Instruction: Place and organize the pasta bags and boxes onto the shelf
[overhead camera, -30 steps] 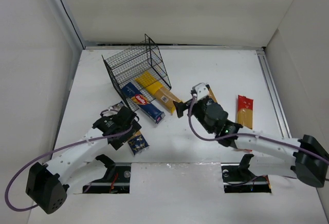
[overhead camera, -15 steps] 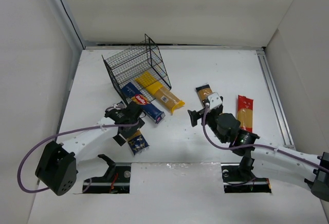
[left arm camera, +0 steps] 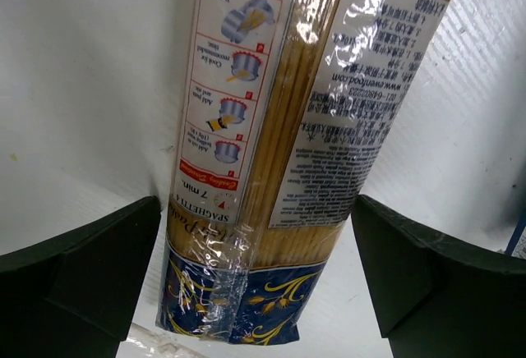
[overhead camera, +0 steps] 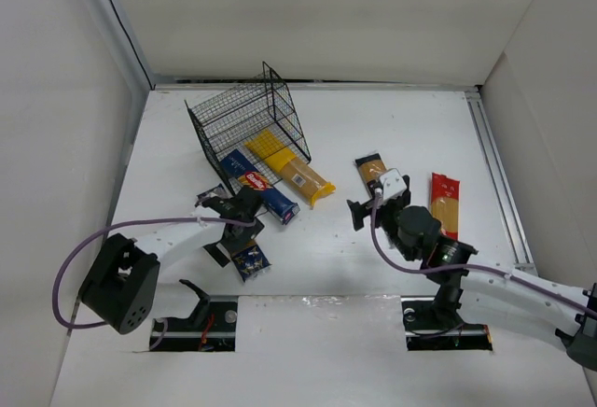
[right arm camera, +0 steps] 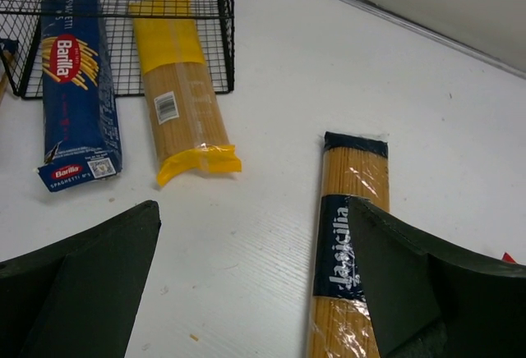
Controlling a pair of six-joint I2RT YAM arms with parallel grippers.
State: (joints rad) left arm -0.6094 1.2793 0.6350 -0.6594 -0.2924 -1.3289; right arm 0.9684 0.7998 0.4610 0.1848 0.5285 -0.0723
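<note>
The left gripper is ready to close on the clear spaghetti bag [left arm camera: 271, 128], as its fingers are down on either side of the bag near the dark-blue end.
The black wire shelf [overhead camera: 247, 125] stands at the back, left of centre. A blue Barilla box [overhead camera: 259, 186] and a yellow bag [overhead camera: 291, 170] lie with their far ends inside it; both also show in the right wrist view, the box [right arm camera: 78, 87] and the bag [right arm camera: 181, 103]. My left gripper [overhead camera: 238, 211] is open, its jaws either side of a clear spaghetti bag [left arm camera: 271, 128] with a dark-blue end [overhead camera: 248, 259]. My right gripper [overhead camera: 366, 207] is open and empty beside the orange-brown pack with dark label [overhead camera: 370, 170], which also shows in the right wrist view [right arm camera: 349, 235].
A red-and-yellow spaghetti bag [overhead camera: 444, 203] lies behind my right arm. White walls close in the table on the left, back and right. The shelf's wire front [right arm camera: 123, 13] shows at the top left of the right wrist view.
My right gripper has pulled back from the yellow bag toward the near right, uncovering the orange-brown pack. My left gripper has shifted a little farther and right over the blue-ended bag.
</note>
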